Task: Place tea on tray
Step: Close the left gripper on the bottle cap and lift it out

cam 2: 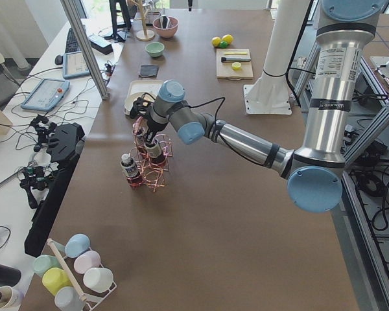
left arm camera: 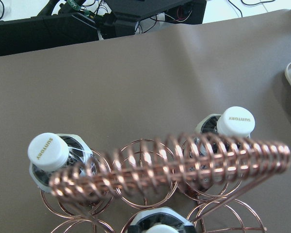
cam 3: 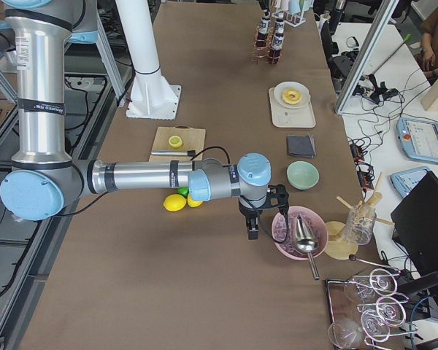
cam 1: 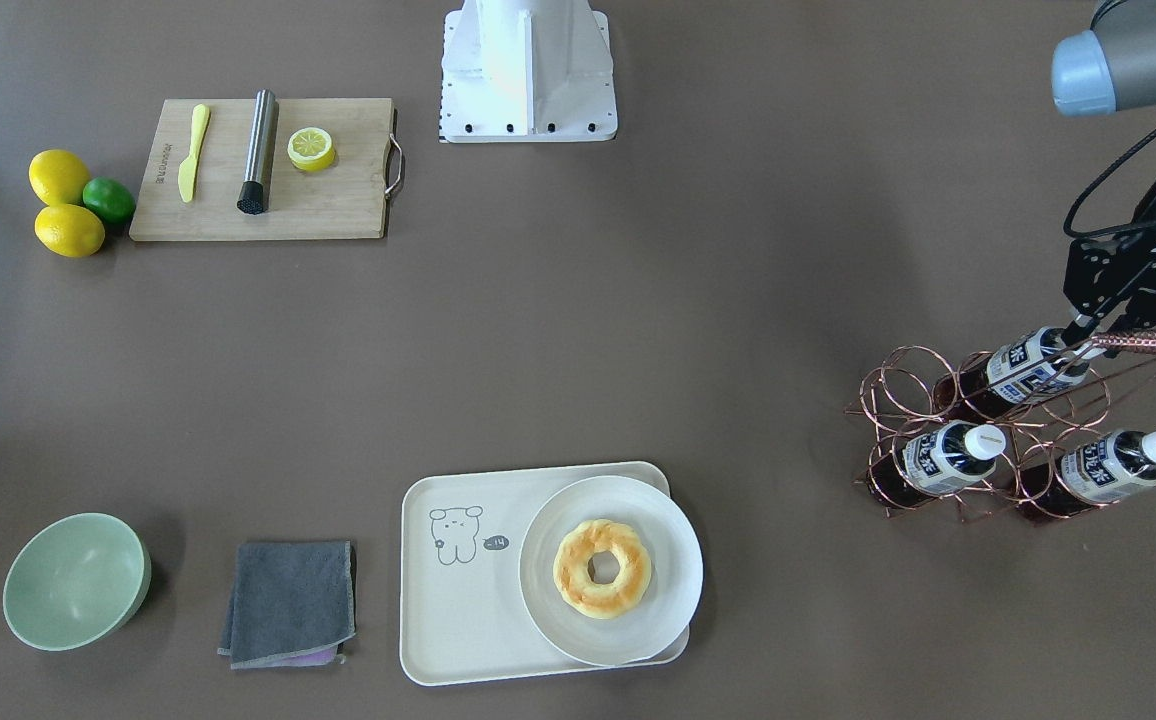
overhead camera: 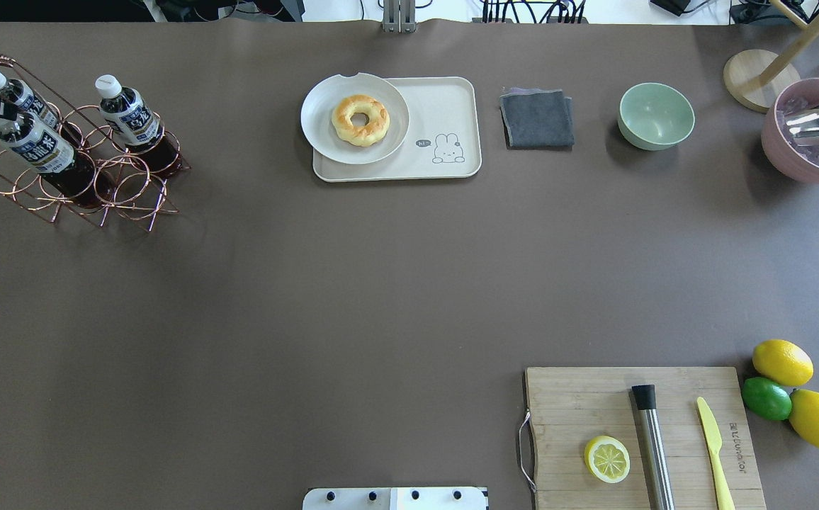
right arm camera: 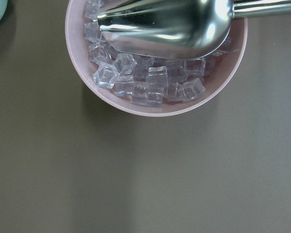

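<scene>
My left gripper should lift the bottle by its white cap (cam 1: 1092,348) next, because copper wire rings go around the bottle's body and the coiled handle runs next to it.
Three tea bottles lie in a copper wire rack (cam 1: 898,385) at the table's end. The top one (cam 1: 1028,365) (overhead camera: 35,145) lies above the two lower ones (cam 1: 938,458) (cam 1: 1103,465). My left gripper (cam 1: 1128,322) is closed just beside the rack's coiled handle (cam 1: 1153,344), with a finger (cam 1: 1078,326) on each side of the top bottle's neck. The left wrist view looks down on the handle (left arm camera: 174,167) and three white caps (left arm camera: 48,151) (left arm camera: 235,121). The cream tray (cam 1: 458,620) (overhead camera: 452,99) holds a round plate (cam 1: 683,560) with a doughnut. My right gripper (cam 3: 254,226) shows only from the side; I cannot tell if it is open or shut.
A pink bowl of ice (right arm camera: 160,102) (overhead camera: 806,159) with a metal scoop sits under the right wrist. A grey cloth (cam 1: 288,600) and a green bowl (cam 1: 73,580) lie beside the tray. A cutting board (cam 1: 338,200) with knife, muddler and lemon half lies near the lemons and lime (cam 1: 68,200).
</scene>
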{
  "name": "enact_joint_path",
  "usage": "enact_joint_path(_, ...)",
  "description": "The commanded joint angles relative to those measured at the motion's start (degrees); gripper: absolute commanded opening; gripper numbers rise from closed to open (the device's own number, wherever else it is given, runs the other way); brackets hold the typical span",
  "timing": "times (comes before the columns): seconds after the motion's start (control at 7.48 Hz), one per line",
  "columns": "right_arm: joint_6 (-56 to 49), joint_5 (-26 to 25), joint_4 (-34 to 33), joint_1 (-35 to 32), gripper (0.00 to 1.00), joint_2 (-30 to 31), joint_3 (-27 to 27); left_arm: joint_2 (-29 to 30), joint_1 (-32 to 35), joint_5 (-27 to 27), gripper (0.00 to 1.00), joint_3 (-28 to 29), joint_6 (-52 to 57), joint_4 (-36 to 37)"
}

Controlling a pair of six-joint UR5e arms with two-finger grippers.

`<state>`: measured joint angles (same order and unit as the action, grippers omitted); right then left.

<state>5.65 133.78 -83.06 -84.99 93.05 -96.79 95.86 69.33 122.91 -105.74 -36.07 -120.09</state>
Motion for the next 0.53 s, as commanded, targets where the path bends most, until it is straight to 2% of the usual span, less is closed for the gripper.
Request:
enact_joint_path(0.0, 0.2, -0.2, 0.1, 0.0, 1.0, -0.8, -0.2, 0.5, 5.1, 4.6, 0.0, -4.7, 0.6, 5.1)
enact_joint_path(0.4, 0.2, -0.2, 0.2, -0.1, 1.0, -0.2, -0.3, -0.3, 9.1, 4.8, 0.0, -11.2, 0.7, 6.5)
